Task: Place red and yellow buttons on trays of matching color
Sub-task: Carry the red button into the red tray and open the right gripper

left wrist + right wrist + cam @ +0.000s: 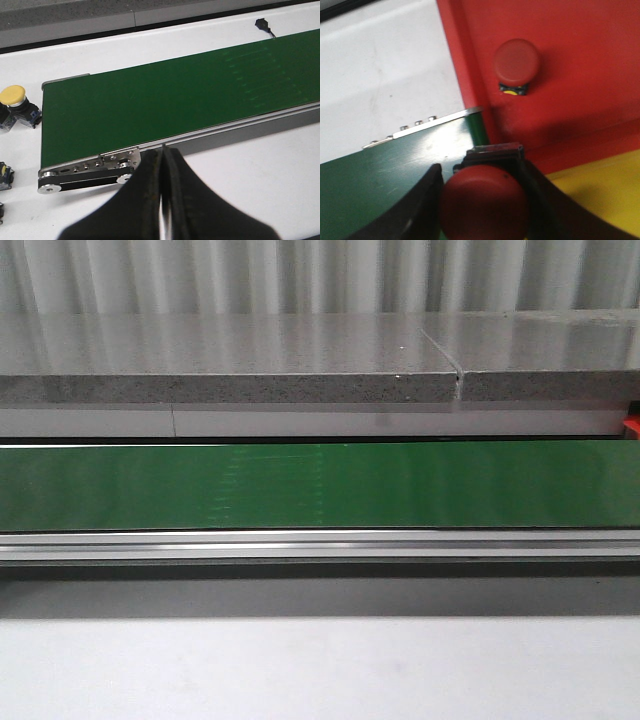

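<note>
My right gripper will release the red button only after I lower it about 8 cm and move it about 4 cm across, over the red tray, as it now hangs above the belt's end, short of the tray.
In the right wrist view my right gripper is shut on a red button, held over the end of the green belt next to the red tray. Another red button lies in that red tray. A yellow tray sits beside the red one. In the left wrist view my left gripper is shut with nothing in it, above the white table near the belt's end. A yellow button stands on the table beyond the belt's end. Neither gripper shows in the front view.
The green conveyor belt runs across the front view, with a metal rail in front and a grey stone ledge behind. More button parts lie at the edge of the left wrist view. A black cable plug lies past the belt.
</note>
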